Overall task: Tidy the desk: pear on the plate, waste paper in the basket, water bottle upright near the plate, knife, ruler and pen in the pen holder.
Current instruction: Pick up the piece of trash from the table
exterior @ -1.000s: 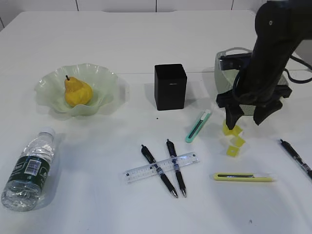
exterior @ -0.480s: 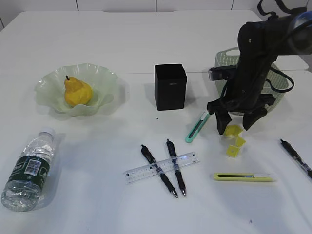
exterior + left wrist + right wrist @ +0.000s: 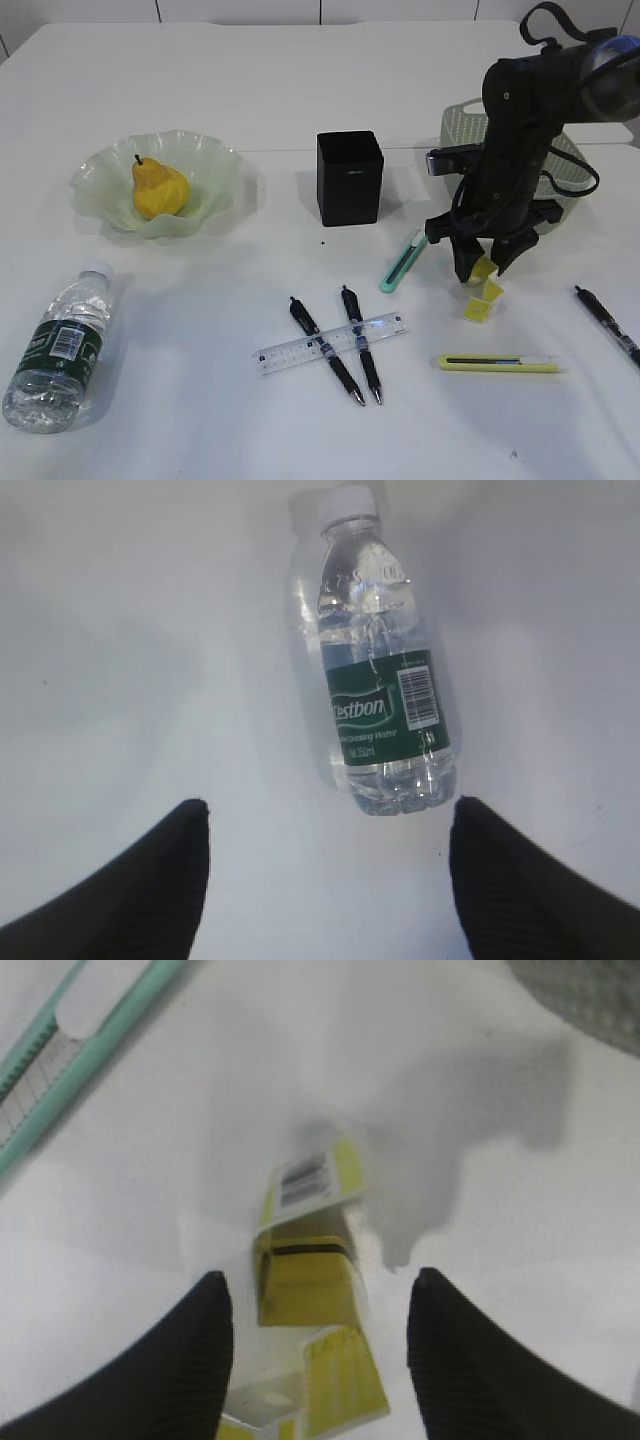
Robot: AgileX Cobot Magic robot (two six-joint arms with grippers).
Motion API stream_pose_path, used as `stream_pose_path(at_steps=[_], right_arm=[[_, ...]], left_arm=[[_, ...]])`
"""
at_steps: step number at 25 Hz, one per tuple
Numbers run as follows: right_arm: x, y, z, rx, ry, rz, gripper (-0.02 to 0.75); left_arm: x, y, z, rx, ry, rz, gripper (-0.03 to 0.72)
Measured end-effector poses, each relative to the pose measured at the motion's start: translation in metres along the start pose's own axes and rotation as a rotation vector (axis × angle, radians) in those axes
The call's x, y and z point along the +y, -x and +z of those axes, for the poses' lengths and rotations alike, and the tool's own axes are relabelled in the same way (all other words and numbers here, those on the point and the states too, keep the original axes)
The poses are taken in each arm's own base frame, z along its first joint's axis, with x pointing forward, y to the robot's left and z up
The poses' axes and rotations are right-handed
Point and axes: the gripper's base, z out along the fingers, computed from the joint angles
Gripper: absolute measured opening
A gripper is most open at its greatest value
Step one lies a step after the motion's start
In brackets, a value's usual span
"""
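Next, my right gripper grabs the yellow scrap by its raised folded edge, since a sharp crease holds the scrap up off the flat desk.
The yellow pear lies in the pale green plate. The water bottle rests on its side at the front left, and my open left gripper hovers just past its base. Several yellow waste paper scraps lie before the green basket. My right gripper straddles them, fingers apart, not touching. The ruler lies under two pens. A teal knife and a yellow knife lie near the black pen holder.
A third pen lies at the right edge of the white desk. The basket's wall shows at the top right of the right wrist view. The left arm does not show in the exterior view.
My right arm has come down and slightly left over the paper scraps, and its fingers have drawn closer together around them. The left gripper has not moved.
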Motion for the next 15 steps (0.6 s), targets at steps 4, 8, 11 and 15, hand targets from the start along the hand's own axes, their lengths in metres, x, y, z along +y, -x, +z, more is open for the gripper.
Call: stream_pose_path(at_steps=[4, 8, 11, 15], right_arm=[[-0.0001, 0.0000, 0.0000, 0.000, -0.001, 0.001, 0.219], [-0.0001, 0.0000, 0.0015, 0.003, -0.001, 0.001, 0.104], [0.0000, 0.0000, 0.0025, 0.006, -0.001, 0.001, 0.059], [-0.0001, 0.0000, 0.0025, 0.006, -0.002, -0.004, 0.004]], left_arm=[[-0.0001, 0.0000, 0.0000, 0.000, -0.002, -0.001, 0.529], [-0.0001, 0.0000, 0.0000, 0.000, -0.002, -0.001, 0.529], [-0.0003, 0.0000, 0.0000, 0.000, -0.003, -0.002, 0.529], [-0.0003, 0.0000, 0.0000, 0.000, -0.003, -0.002, 0.528]])
